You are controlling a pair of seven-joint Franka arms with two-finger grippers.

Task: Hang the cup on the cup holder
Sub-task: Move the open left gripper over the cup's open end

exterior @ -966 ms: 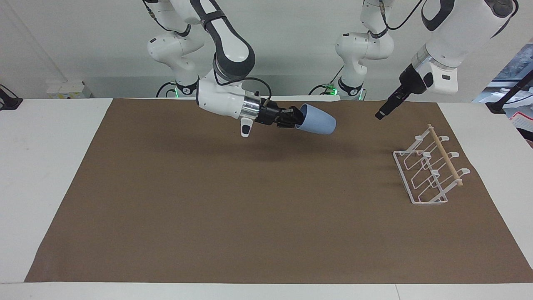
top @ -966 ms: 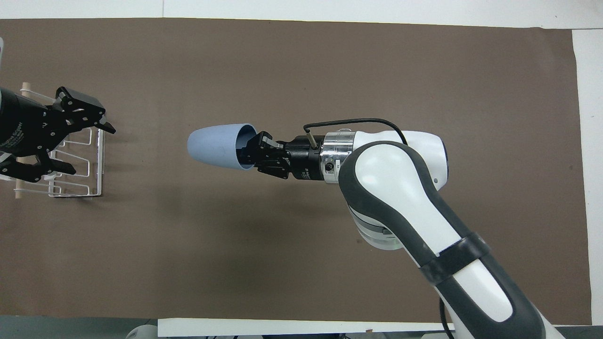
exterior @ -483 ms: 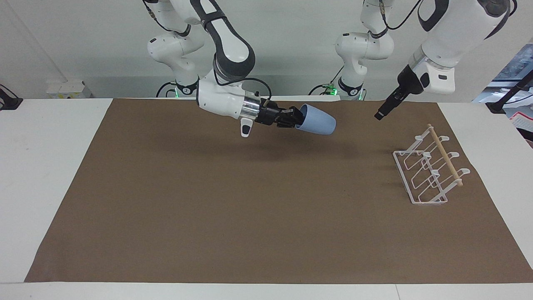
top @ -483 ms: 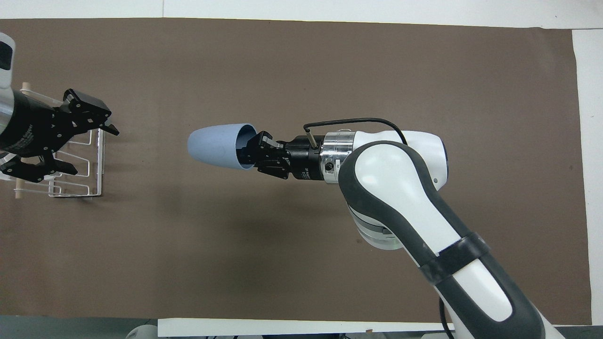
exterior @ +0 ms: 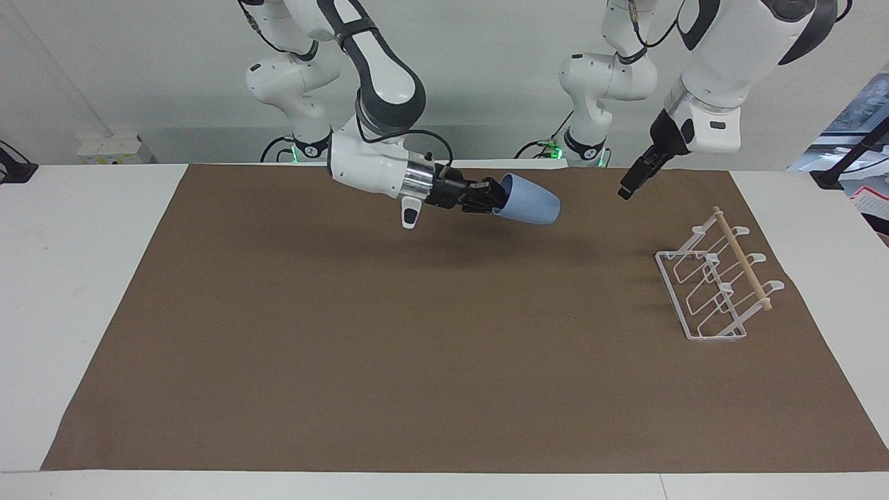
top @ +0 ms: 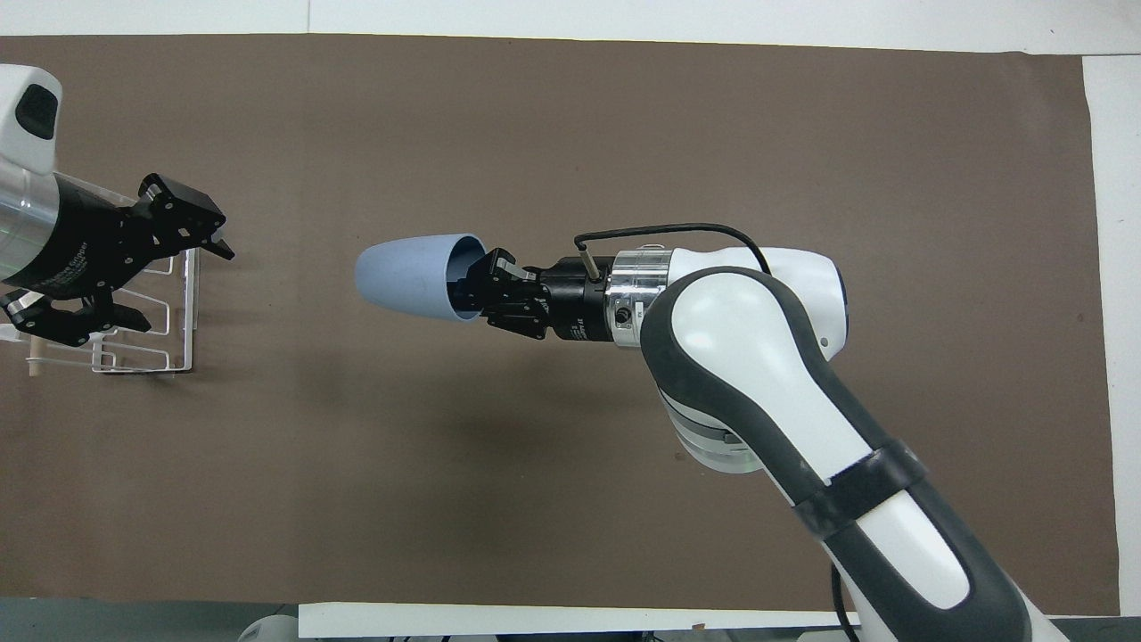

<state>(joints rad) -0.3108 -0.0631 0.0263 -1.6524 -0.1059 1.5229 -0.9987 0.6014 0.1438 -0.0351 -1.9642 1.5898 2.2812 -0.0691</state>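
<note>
The fingers of my right gripper already take up the light blue cup's rim, so my left gripper needs to grab the cup next across its bare outer body (top: pixel 409 275).
My right gripper (exterior: pixel 494 196) is shut on the rim of the light blue cup (exterior: pixel 531 203), one finger inside it. It holds the cup on its side in the air over the middle of the brown mat, base pointing toward the left arm's end; it also shows in the overhead view (top: pixel 406 276). The white wire cup holder (exterior: pixel 715 285) with a wooden dowel stands on the mat at the left arm's end. My left gripper (exterior: pixel 625 191) is open and empty, raised above the holder's edge (top: pixel 183 352) in the overhead view, apart from the cup.
A brown mat (exterior: pixel 347 347) covers most of the white table (exterior: pixel 83 278). Nothing else stands on it.
My left gripper has shifted a little toward the cup. The right arm and cup have stayed still.
</note>
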